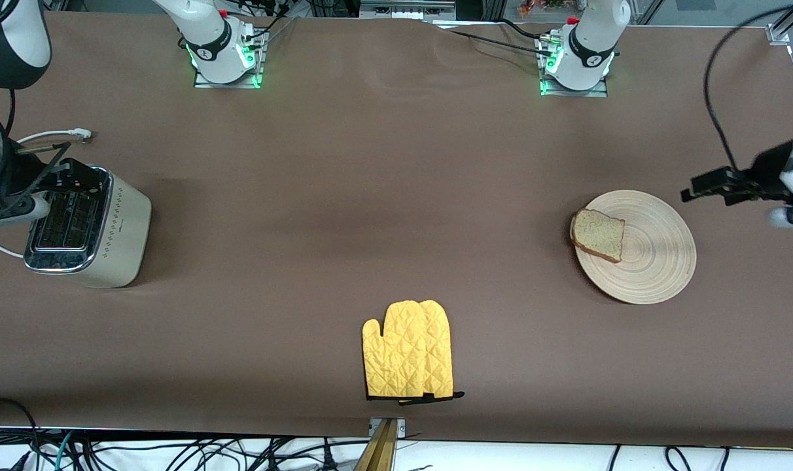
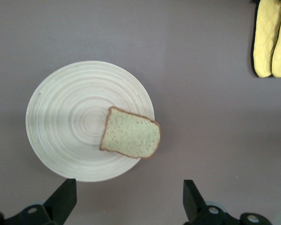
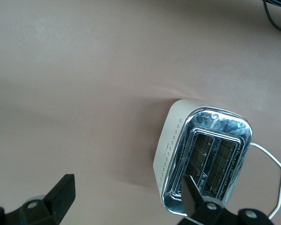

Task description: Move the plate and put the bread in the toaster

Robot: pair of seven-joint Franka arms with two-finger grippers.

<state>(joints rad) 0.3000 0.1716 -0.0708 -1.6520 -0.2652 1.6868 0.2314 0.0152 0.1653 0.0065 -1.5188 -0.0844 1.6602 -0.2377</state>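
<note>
My left gripper should next grab the plate by its bare rim (image 1: 693,243), so that it can move the plate carrying the bread (image 1: 599,234).
The beige wooden plate (image 1: 658,258) lies at the left arm's end of the table. The bread (image 1: 599,234) lies on it, its crust reaching over the rim on the side toward the right arm. Both show in the left wrist view: plate (image 2: 68,140), bread (image 2: 131,134). My left gripper (image 1: 710,186) (image 2: 129,201) is open and empty, in the air over the table just off the plate's rim. The cream toaster (image 1: 118,229) (image 3: 175,140) stands at the right arm's end, slots up. My right gripper (image 1: 79,176) (image 3: 128,197) is open and empty above the toaster's edge.
A yellow quilted oven mitt (image 1: 409,350) (image 2: 271,37) lies near the table's front edge, about midway between the arms. The toaster's white cord (image 1: 50,136) (image 3: 271,164) runs off from it toward the robots' side.
</note>
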